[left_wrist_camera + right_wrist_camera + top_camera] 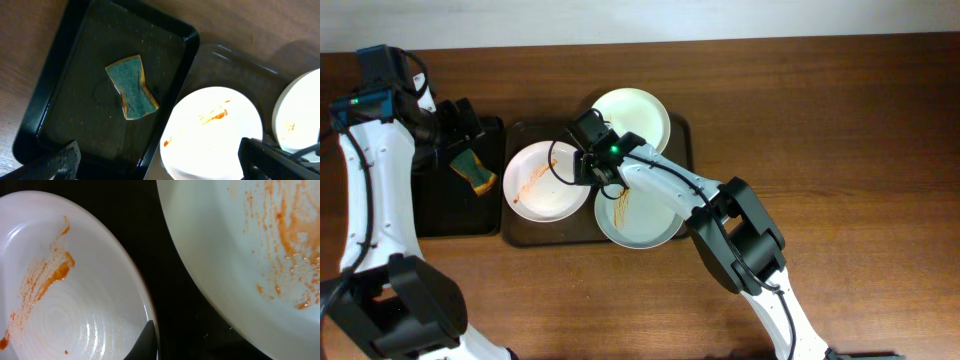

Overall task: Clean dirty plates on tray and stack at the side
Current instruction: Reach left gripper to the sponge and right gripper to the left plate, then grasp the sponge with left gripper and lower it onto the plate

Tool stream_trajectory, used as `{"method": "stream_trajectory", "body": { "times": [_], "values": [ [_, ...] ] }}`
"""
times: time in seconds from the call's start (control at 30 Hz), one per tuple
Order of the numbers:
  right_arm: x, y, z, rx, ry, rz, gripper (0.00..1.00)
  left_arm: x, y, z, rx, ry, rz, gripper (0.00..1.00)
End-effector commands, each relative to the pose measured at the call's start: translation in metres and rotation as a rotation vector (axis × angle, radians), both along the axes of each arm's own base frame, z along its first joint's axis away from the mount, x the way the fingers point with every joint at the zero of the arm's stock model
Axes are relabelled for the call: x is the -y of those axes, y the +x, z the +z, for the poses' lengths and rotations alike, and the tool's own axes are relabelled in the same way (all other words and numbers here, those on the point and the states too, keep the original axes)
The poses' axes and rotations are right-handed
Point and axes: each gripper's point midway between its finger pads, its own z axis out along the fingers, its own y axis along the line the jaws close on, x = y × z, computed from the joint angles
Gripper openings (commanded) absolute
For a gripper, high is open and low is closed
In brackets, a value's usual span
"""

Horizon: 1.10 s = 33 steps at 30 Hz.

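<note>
The sponge's yellow bottom has to stay free to wipe plates, so my left gripper should next grab the sponge across its narrow middle (473, 172) (132, 88) from the green side.
The dark brown tray (525, 232) holds three plates. A white plate (542, 185) with orange sauce streaks lies at its left, and it also shows in the left wrist view (212, 132) and the right wrist view (60, 295). A pale plate (635, 112) with orange sauce smears lies at the back. A blue-green plate (645, 222) smeared with sauce lies at the front right, also in the right wrist view (240, 245). My right gripper (588, 168) sits on the white plate's right rim; one dark finger (146, 341) lies inside the rim, the other is hidden. My left gripper (165, 162) is open and empty.
A smaller black tray (445, 210) stands left of the brown tray, also in the left wrist view (75, 60). A green and yellow sponge (473, 172) lies in it (131, 87). My left gripper (460, 125) hovers over its far end. Bare wooden table lies to the right.
</note>
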Motion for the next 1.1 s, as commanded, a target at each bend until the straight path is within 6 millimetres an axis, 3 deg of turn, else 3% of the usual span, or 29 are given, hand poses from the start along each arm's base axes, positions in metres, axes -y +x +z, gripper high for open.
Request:
{"method": "stream_trajectory", "body": {
  "times": [0.0,0.07,0.17,0.3,0.47,0.53,0.67,0.73,0.77,0.83,0.97,1.07],
  "values": [
    [0.005,-0.011,-0.029,-0.054,-0.049,-0.006,0.04,-0.008,0.01,-0.03,-0.055,0.0,0.019,0.99],
    [0.004,-0.011,-0.029,-0.055,-0.048,-0.002,0.04,-0.009,0.015,-0.046,-0.08,-0.008,0.021,0.98],
    [0.004,-0.011,-0.029,-0.055,-0.049,0.0,0.04,-0.012,0.016,-0.085,-0.164,-0.04,0.113,0.79],
    [0.002,-0.014,-0.028,-0.066,-0.038,0.027,0.05,-0.038,0.009,-0.12,-0.248,0.044,0.335,0.75],
    [0.002,-0.015,-0.028,-0.066,-0.038,0.027,0.05,-0.038,0.009,-0.16,-0.313,0.037,0.331,0.63],
    [0.002,-0.015,-0.028,-0.066,-0.038,0.027,0.05,-0.037,0.009,-0.168,-0.327,0.033,0.329,0.47],
    [0.002,-0.015,-0.028,-0.066,-0.038,0.027,0.05,-0.026,0.007,-0.19,-0.37,-0.019,0.309,0.41],
    [0.002,-0.015,-0.028,-0.065,-0.039,0.031,0.05,-0.025,0.006,-0.192,-0.376,-0.019,0.306,0.35],
    [0.002,-0.015,-0.028,-0.065,-0.038,0.03,0.04,-0.025,0.007,-0.192,-0.373,-0.019,0.306,0.16],
    [0.001,-0.014,-0.028,-0.063,-0.037,0.03,0.05,-0.025,0.008,-0.192,-0.37,-0.018,0.306,0.01],
    [0.004,-0.017,-0.029,-0.074,-0.047,0.038,0.06,-0.022,0.015,-0.181,-0.352,-0.025,0.2,0.01],
    [0.002,-0.019,-0.022,-0.083,-0.017,0.098,0.04,-0.02,0.026,-0.136,-0.3,-0.023,0.116,0.01]
  ]
}}
